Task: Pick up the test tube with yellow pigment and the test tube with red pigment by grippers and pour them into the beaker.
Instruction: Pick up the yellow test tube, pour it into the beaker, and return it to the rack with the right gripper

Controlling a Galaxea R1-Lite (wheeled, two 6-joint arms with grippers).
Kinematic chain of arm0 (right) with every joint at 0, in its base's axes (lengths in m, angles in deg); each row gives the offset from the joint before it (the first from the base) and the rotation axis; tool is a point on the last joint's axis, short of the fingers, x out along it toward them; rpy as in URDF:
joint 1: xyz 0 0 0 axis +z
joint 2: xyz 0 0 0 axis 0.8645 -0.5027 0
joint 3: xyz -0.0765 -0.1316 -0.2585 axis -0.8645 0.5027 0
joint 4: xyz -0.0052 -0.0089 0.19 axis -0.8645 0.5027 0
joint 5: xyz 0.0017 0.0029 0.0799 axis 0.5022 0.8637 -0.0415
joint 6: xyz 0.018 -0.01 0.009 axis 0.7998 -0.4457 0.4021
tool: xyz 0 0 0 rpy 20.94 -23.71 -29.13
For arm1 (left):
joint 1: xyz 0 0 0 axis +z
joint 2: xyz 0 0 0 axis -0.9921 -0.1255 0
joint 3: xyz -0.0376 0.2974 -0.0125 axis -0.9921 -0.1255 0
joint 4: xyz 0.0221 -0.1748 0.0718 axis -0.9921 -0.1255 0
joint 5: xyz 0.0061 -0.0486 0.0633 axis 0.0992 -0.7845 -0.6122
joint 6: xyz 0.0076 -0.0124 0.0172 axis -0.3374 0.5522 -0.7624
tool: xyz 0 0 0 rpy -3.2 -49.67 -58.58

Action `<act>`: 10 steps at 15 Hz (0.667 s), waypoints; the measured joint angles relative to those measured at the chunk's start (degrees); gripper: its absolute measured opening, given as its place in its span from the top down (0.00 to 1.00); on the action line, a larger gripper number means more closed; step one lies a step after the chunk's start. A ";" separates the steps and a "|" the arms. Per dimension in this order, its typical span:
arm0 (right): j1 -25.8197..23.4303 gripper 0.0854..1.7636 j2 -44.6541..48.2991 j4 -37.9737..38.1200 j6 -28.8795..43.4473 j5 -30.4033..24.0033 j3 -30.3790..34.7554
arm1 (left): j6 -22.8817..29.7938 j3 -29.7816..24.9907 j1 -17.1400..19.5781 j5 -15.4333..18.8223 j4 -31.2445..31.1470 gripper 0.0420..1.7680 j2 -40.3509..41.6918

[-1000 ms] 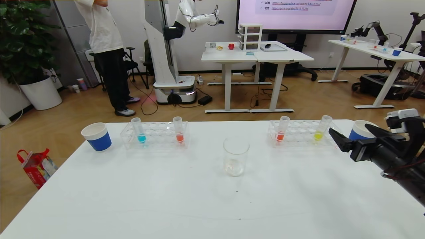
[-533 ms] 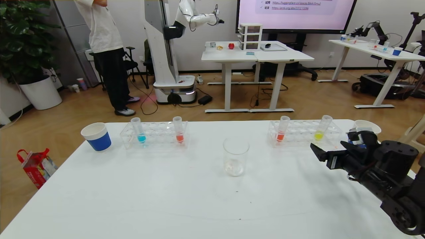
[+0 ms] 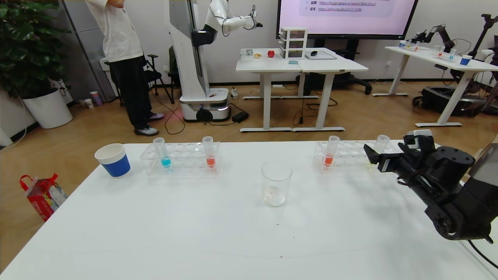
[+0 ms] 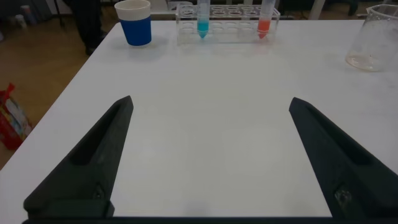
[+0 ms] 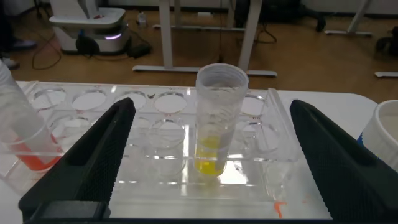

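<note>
My right gripper moves farther toward the tube with yellow pigment point(image 5: 217, 118) before closing on it, since it stands beyond the gripper's fingers in the right wrist view.
The test tube with yellow pigment point(image 5: 217, 118) stands upright in the right clear rack point(image 3: 350, 149). My right gripper point(image 5: 211, 106) is open, with a finger on each side of the tube and not touching it. In the head view the right gripper point(image 3: 385, 149) covers the yellow liquid and only the tube's mouth point(image 3: 382, 139) shows. A tube with red pigment point(image 3: 330, 152) stands at the same rack's left end. The empty beaker point(image 3: 276, 183) stands mid-table. My left gripper point(image 4: 211, 106) is open and empty over bare table, out of the head view.
A left rack point(image 3: 183, 149) holds a blue tube point(image 3: 163, 153) and another red tube point(image 3: 209, 153). A blue-and-white paper cup point(image 3: 113, 160) stands at the far left. Another cup's rim point(image 5: 384, 130) shows beside the right rack.
My right gripper has moved left and away from me, from beside the right cup to the right rack. It now brackets the yellow tube.
</note>
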 joint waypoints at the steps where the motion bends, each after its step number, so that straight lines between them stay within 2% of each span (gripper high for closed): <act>1: -0.22 0.02 -1.26 -0.02 0.00 -0.32 -2.28 | 0.00 0.00 0.00 0.00 0.00 0.01 0.00; 5: -0.89 0.02 -5.88 0.00 -0.06 -0.72 -9.48 | 0.00 0.00 0.00 0.00 -0.02 0.01 0.00; 10: -1.00 0.02 -9.26 0.02 -0.02 -0.80 -14.03 | -0.02 0.00 0.00 0.00 0.00 0.01 0.00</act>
